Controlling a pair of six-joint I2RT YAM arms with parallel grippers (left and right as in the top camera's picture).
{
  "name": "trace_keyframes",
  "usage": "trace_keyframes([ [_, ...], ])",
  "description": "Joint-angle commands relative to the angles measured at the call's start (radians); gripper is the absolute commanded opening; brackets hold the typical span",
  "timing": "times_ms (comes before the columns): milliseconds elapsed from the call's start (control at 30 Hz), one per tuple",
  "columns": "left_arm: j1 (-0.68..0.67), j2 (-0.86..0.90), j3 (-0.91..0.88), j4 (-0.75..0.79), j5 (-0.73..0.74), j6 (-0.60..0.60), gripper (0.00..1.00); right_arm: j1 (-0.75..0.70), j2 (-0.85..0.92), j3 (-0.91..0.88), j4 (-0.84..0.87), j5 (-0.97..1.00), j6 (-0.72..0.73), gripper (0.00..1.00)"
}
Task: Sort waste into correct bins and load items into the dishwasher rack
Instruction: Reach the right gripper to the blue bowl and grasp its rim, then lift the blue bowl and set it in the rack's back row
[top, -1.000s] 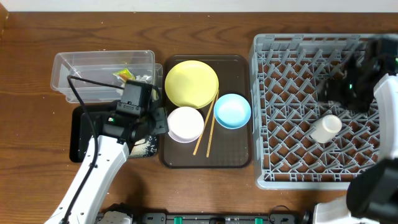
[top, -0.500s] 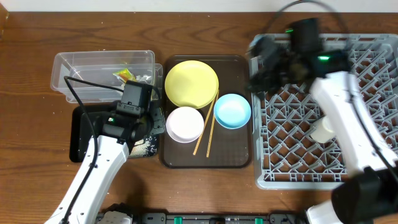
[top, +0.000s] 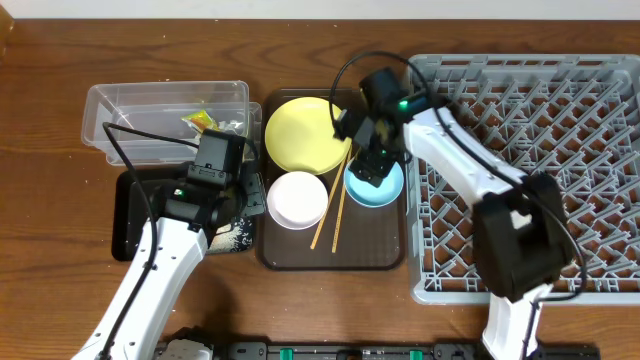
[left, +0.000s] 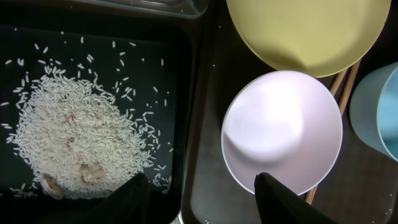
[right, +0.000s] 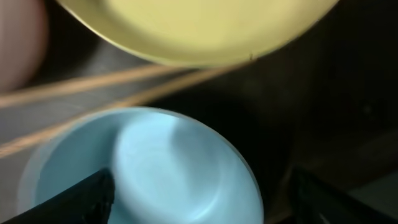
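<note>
The right gripper pinches the light blue bowl's rim on the side nearest the dishwasher rack next, which leaves the bowl's base free for loading.
My right gripper (top: 372, 160) (right: 205, 199) is open and hangs just above the light blue bowl (top: 380, 187) (right: 168, 168), one finger to each side of its rim. My left gripper (top: 250, 195) (left: 199, 199) is open, straddling the edge between the black tray (top: 128, 215) (left: 161, 37) and the white bowl (top: 298, 200) (left: 283, 130). Rice (left: 68, 143) lies heaped in the black tray. The wrapper (top: 200, 122) lies in the clear tub (top: 140, 105). The yellow plate (top: 305, 135) (left: 305, 31) (right: 186, 25) and chopsticks (top: 335, 215) (right: 93, 84) lie on the serving tray. The cup is hidden behind my right arm.
The brown serving tray (top: 370, 250) sits in the middle, holding the plate, both bowls and the chopsticks. The grey dishwasher rack (top: 580, 120) fills the right side. My right arm reaches across the rack's left half.
My right arm has swung left from the rack's right side to above the light blue bowl. The left arm has not moved.
</note>
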Motion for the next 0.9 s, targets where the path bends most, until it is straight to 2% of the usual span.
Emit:
trace_keyframes([
  [0, 0.002, -0.003, 0.016, -0.003, -0.016, -0.01, 0.57, 0.005, 0.029, 0.003, 0.0, 0.12, -0.014, 0.83],
  [100, 0.002, -0.003, 0.016, -0.003, -0.016, -0.01, 0.58, 0.002, 0.044, 0.003, -0.008, 0.123, -0.014, 0.72],
  [133, 0.002, -0.003, 0.016, -0.003, -0.016, -0.01, 0.58, 0.003, 0.045, 0.003, -0.011, 0.124, -0.013, 0.63],
  [200, 0.002, -0.003, 0.016, -0.003, -0.015, -0.01, 0.58, 0.005, 0.045, 0.003, -0.015, 0.124, -0.006, 0.52],
  [267, 0.002, -0.003, 0.016, -0.003, -0.015, -0.01, 0.58, 0.005, 0.044, 0.003, -0.023, 0.125, -0.006, 0.33],
  [400, 0.002, -0.003, 0.016, -0.003, -0.016, -0.01, 0.58, 0.005, 0.041, 0.003, -0.037, 0.136, 0.023, 0.12],
  [533, 0.002, -0.003, 0.016, -0.003, -0.016, -0.01, 0.61, 0.003, 0.02, 0.004, -0.044, 0.139, 0.035, 0.01],
  [700, 0.002, -0.003, 0.016, -0.004, -0.015, -0.01, 0.61, -0.004, -0.049, 0.004, -0.045, 0.139, 0.061, 0.01],
  [867, 0.002, -0.003, 0.016, -0.004, -0.015, -0.01, 0.61, -0.026, -0.191, 0.004, -0.043, 0.139, 0.093, 0.01],
])
